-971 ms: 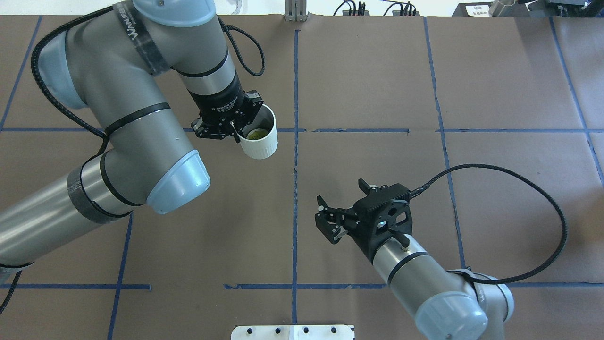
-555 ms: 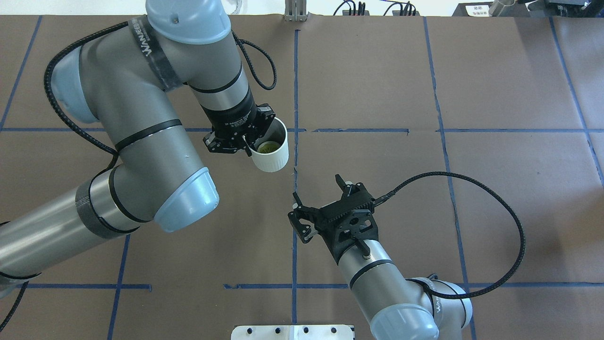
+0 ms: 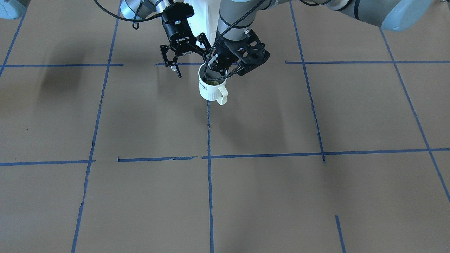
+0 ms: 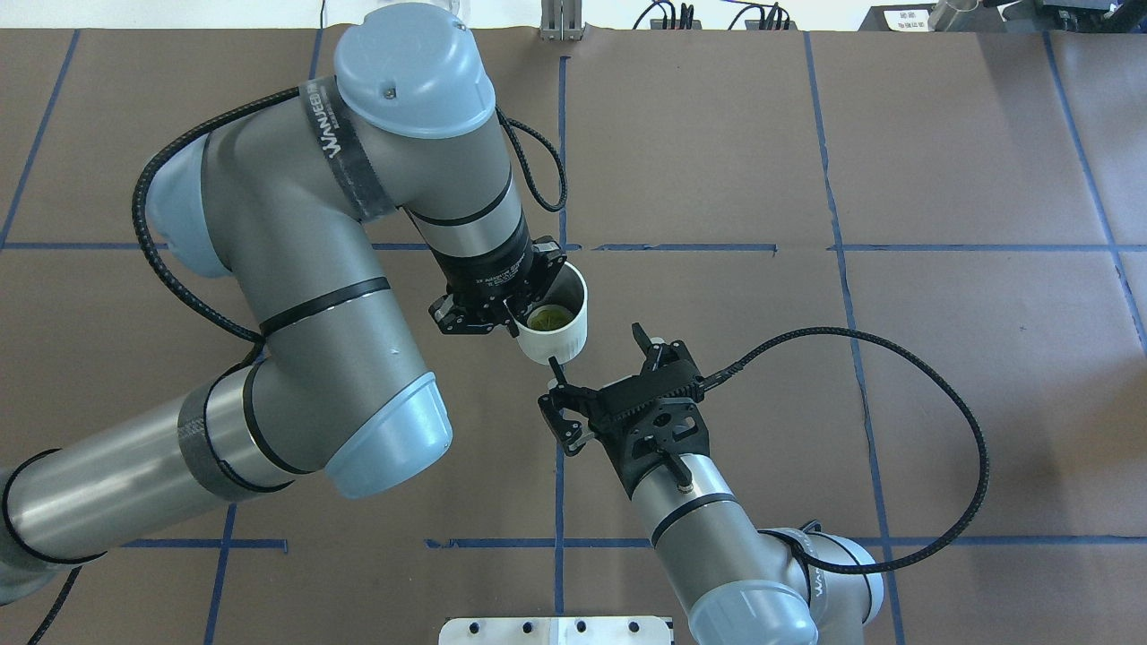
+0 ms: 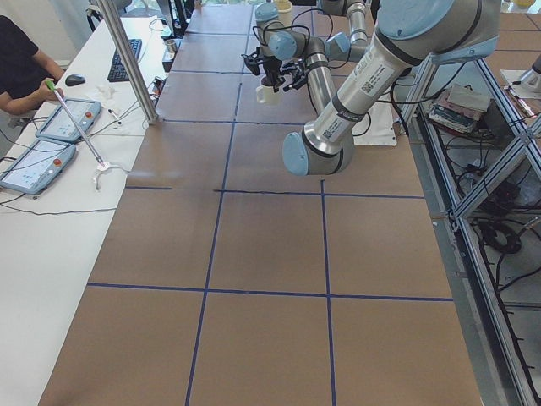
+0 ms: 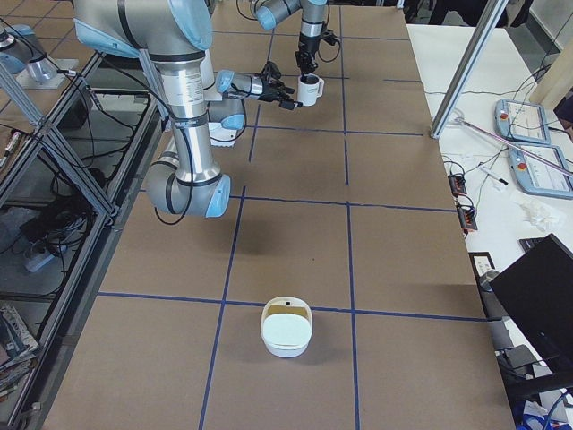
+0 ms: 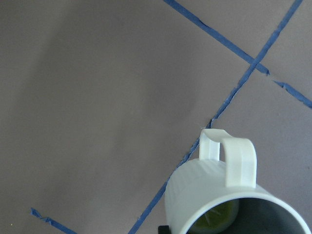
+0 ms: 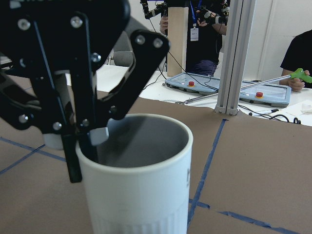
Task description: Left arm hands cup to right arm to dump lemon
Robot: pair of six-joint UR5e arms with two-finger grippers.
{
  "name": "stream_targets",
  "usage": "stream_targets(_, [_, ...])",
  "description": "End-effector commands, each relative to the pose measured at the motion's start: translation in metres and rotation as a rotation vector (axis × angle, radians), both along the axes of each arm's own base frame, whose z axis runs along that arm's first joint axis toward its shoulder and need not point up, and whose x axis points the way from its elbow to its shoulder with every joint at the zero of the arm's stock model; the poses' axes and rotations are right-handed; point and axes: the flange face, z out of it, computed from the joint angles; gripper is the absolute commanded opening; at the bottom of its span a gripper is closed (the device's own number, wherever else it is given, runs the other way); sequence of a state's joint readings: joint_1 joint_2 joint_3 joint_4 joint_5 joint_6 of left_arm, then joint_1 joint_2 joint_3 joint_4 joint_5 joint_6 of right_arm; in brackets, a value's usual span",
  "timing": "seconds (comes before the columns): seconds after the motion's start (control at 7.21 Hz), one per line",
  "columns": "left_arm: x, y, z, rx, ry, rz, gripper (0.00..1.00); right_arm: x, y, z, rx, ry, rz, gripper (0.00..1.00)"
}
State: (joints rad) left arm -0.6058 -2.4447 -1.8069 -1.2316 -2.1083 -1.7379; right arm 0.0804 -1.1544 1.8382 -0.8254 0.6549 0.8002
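The right gripper grabs the white cup by its round side (image 3: 206,91) next, to tip the lemon out through the cup's open rim (image 3: 213,81).
The white cup (image 4: 563,330) hangs above the table's middle, upright, its handle (image 3: 222,95) turned away from the robot. The yellow-olive lemon (image 4: 548,317) lies inside it and also shows in the left wrist view (image 7: 217,220). My left gripper (image 4: 513,324) is shut on the cup's rim, one finger inside and one outside. My right gripper (image 4: 596,351) is open and empty, right beside the cup on the robot's side, its fingers spread towards it. In the right wrist view the cup (image 8: 139,195) fills the foreground, with the left gripper's fingers (image 8: 80,141) clamped on the rim.
Brown paper with blue tape lines (image 4: 560,134) covers the table. A white bowl-like container (image 6: 286,327) stands far along the table on my right. A white plate with holes (image 4: 556,630) lies at the near edge. Operators and control pendants (image 5: 59,123) are across the table.
My left arm has carried the cup right and nearer to the robot. My right gripper has moved left and forward, up to the cup, still open.
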Motion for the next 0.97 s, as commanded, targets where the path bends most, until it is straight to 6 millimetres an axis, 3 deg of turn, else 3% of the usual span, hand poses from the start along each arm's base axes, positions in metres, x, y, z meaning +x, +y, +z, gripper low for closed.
stream_targets(0.0, [0.006, 0.007, -0.006, 0.011, 0.003, 0.006, 0.01, -0.004, 0.008, -0.002, 0.0, -0.004, -0.014, 0.99])
stream_targets(0.28, [0.011, 0.015, -0.016, 0.021, 0.016, 0.02, 0.01, -0.006, 0.012, -0.002, 0.0, -0.004, -0.022, 0.99])
stream_targets(0.83, [0.022, 0.031, -0.017, 0.021, 0.018, 0.048, 0.02, -0.006, 0.012, -0.002, 0.001, 0.0, -0.022, 0.99])
